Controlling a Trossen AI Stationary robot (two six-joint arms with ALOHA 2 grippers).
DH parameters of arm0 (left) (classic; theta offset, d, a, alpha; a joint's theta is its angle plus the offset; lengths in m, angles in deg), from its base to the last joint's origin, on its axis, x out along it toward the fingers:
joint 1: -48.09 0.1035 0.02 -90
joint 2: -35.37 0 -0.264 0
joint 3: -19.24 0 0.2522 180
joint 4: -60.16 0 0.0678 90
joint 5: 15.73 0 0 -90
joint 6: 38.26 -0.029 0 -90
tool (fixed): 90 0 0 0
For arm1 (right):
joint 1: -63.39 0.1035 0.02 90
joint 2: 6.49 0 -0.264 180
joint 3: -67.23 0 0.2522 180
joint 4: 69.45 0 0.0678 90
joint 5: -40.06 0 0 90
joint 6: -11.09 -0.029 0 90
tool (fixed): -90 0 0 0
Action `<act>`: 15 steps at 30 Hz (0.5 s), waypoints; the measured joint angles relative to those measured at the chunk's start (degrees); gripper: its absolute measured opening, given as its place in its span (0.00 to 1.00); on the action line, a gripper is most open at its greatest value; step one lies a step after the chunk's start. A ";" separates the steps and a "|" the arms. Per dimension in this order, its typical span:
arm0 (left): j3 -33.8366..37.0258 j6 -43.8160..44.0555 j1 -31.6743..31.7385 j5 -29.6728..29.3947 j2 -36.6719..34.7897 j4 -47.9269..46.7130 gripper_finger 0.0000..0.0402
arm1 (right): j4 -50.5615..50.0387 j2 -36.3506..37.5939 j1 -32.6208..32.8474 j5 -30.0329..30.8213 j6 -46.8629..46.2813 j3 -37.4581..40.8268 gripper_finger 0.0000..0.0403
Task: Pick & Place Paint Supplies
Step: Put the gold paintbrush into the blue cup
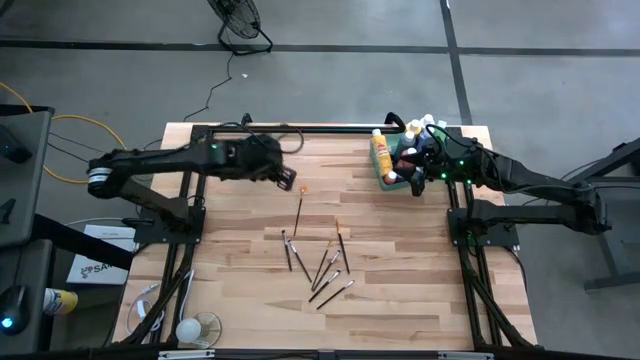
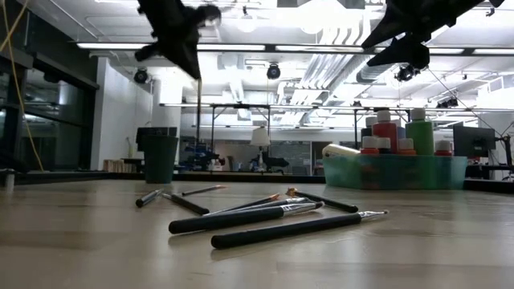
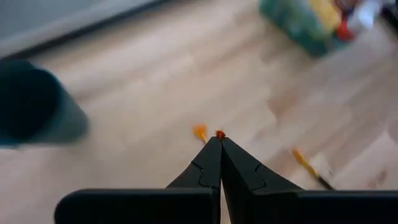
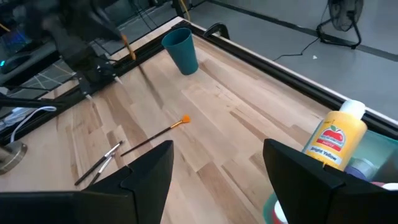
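Note:
My left gripper should stay closed and move about 11 cm back toward my base first. It's too early to let go: the cup's opening (image 3: 28,102) sits left of the fingers in the wrist view.
My left gripper (image 1: 288,180) hangs high over the table's middle, shut on a thin paintbrush (image 2: 198,104). The dark cup (image 4: 181,50) stands on the table near it, toward the far edge. My right gripper (image 4: 217,162) is open above the green tray (image 2: 393,172) at the far right. Capped paint bottles (image 2: 385,128) stand in the tray, and a yellow one (image 4: 336,140) lies along its left side. Several dark-handled brushes (image 1: 320,265) lie loose on the table's middle, and one with an orange tip (image 1: 299,212) lies apart from them. My left gripper pinches the paintbrush between its two fingertips, near the orange-red end (image 3: 219,134), which pokes out between them. The fingers point down from above. The brush is lifted clear and its handle (image 2: 198,120) hangs straight down below the fingers.
Bare wood lies between the cup (image 2: 161,156) and the tray (image 1: 388,180). A black rail (image 1: 330,128) runs along the far edge. Black frame legs stand on the table at its left and right sides, and cables and a fan lie on the floor beyond it.

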 joint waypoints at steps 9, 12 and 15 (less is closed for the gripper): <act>-7.27 -3.21 0.09 -15.97 -4.10 -7.40 0.00 | 0.03 0.02 0.02 1.17 0.00 0.00 0.60; -9.57 -3.16 0.99 -19.64 -4.38 -11.23 0.00 | 0.04 0.02 0.00 2.17 0.00 0.00 0.60; -10.23 -3.17 2.50 -21.23 -4.35 -14.76 0.00 | 0.25 0.02 0.00 2.29 0.00 0.00 0.60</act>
